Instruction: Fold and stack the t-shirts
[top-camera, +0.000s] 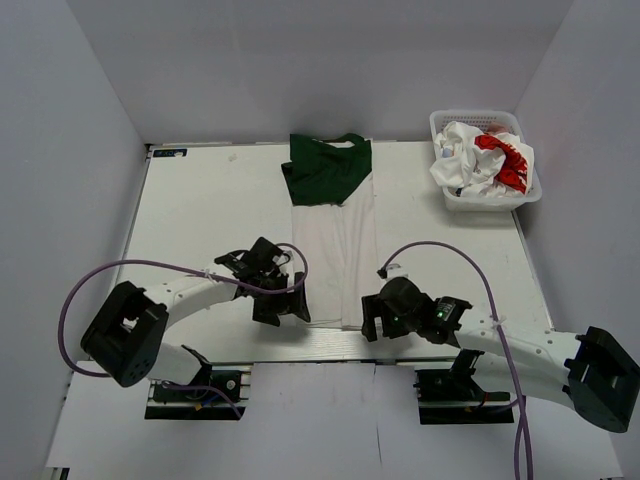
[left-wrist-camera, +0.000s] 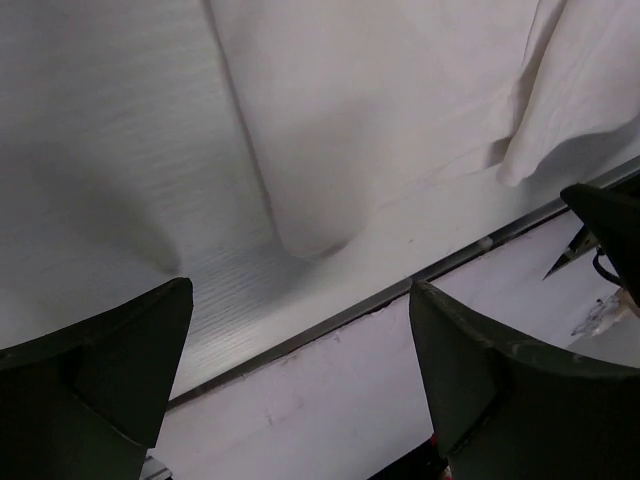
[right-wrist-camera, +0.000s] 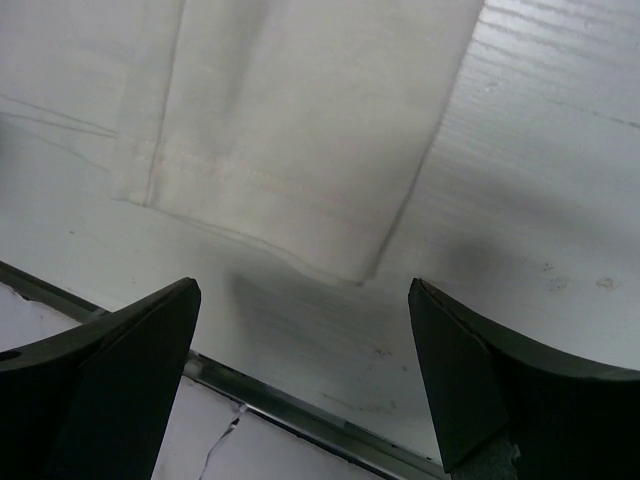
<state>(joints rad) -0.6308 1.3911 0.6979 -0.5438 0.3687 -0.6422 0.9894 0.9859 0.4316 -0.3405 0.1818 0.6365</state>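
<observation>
I should fold the white t-shirt's hem toward the neck next, so my right gripper should grab the hem by its near corner, opposite my left gripper's corner.
The large white t-shirt (top-camera: 335, 250) with dark green sleeves and neck (top-camera: 327, 168) lies in a long narrow strip down the table's middle, with its hem near the front edge. My left gripper (top-camera: 288, 310) is open and empty just left of the hem's near left corner. In the left wrist view (left-wrist-camera: 300, 290) that corner (left-wrist-camera: 312, 235) lies ahead of the fingers. My right gripper (top-camera: 372, 325) is open and empty at the hem's near right corner. The right wrist view (right-wrist-camera: 305, 285) shows the hem corner (right-wrist-camera: 345, 262) just beyond the fingers. A white shirt with red print (top-camera: 488, 158) is crumpled in the basket.
The white lattice basket (top-camera: 450, 198) stands at the back right corner. The table's metal front edge (left-wrist-camera: 330, 320) runs right under both grippers and also shows in the right wrist view (right-wrist-camera: 300, 410). Grey walls enclose the table on three sides.
</observation>
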